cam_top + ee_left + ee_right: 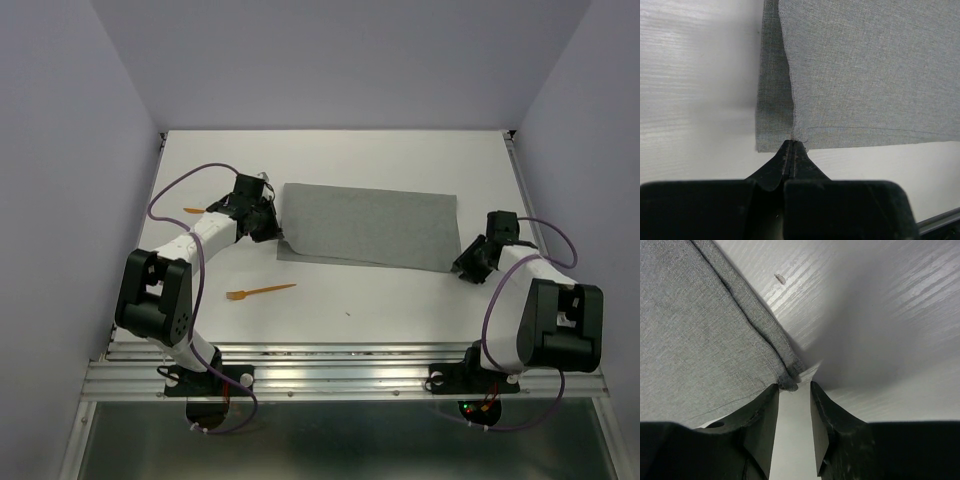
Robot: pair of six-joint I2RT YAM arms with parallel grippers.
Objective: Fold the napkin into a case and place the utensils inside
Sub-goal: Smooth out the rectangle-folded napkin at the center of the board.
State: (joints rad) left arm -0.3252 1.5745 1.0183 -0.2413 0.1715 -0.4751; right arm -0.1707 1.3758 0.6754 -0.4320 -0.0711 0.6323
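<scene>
The napkin corner reaches between the open fingers of my right gripper, toward the left in the wrist view. My right gripper would hold the napkin corner if it closed now, so it should close on it.
The grey napkin (365, 226) lies flat on the white table as a wide double-layered rectangle. No case is in view. My left gripper (272, 232) is at the napkin's near-left corner. In the left wrist view its jaws (792, 144) are shut on the hem of the upper layer of the napkin (865, 75). My right gripper (463, 268) is at the near-right corner. It stands open (794, 386), and the napkin (690, 330) corner touches its left fingertip without being gripped. The utensils lie left of the cloth: an orange fork (262, 292) near the front, another orange piece (193, 210) behind my left arm.
The white table (400, 160) is enclosed by pale walls at the back and on both sides. A metal rail (340, 365) runs along its near edge, by the arm bases. A small crumb (780, 278) lies on the table near the napkin's right edge.
</scene>
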